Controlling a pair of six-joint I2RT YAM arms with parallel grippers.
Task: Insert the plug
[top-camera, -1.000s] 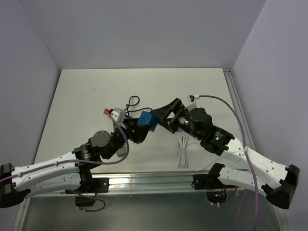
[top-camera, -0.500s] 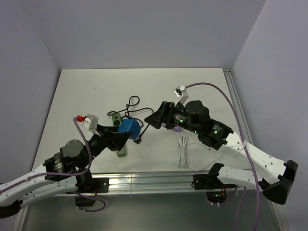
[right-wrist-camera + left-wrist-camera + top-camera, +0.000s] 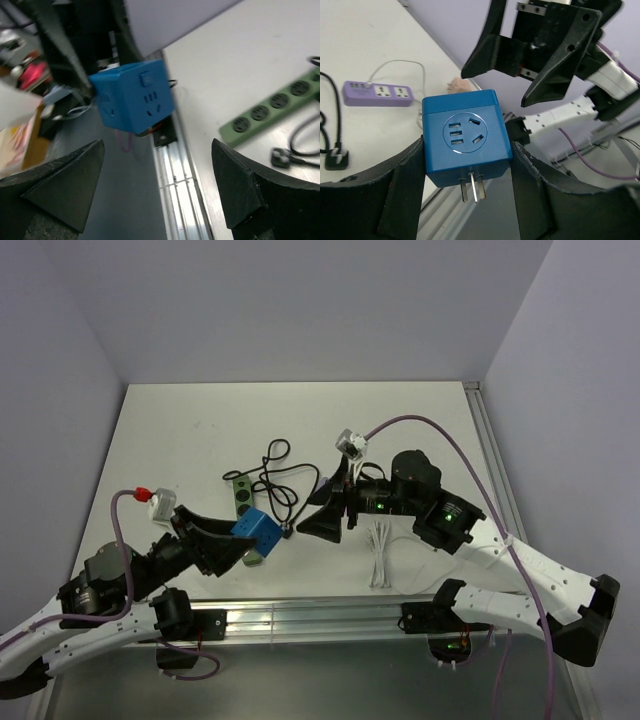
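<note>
My right gripper grabs the blue plug by its sides from the button side next, to insert it.
The plug [image 3: 465, 142], a bright blue cube, sits clamped between the two black fingers of my left gripper [image 3: 467, 150], its metal prongs sticking out clear of the fingers. In the top view the plug [image 3: 260, 532] hangs above the near end of the green power strip [image 3: 240, 496], held by the left gripper [image 3: 245, 538]. My right gripper [image 3: 318, 508] stands open and empty to the plug's right, apart from it. In the right wrist view the plug [image 3: 132, 95] floats beyond the wide-open right gripper [image 3: 155, 190], and the green strip [image 3: 272, 107] lies on the table.
A black cable [image 3: 275, 475] with a black wall plug [image 3: 282, 157] coils beside the strip. White zip ties [image 3: 378, 555] lie near the right arm. A purple power strip [image 3: 377, 93] shows in the left wrist view. The metal rail [image 3: 300, 618] runs along the table's near edge.
My left gripper has carried the plug from mid-table back toward the near left. The right gripper, close against the plug a second ago, now stands apart from it.
</note>
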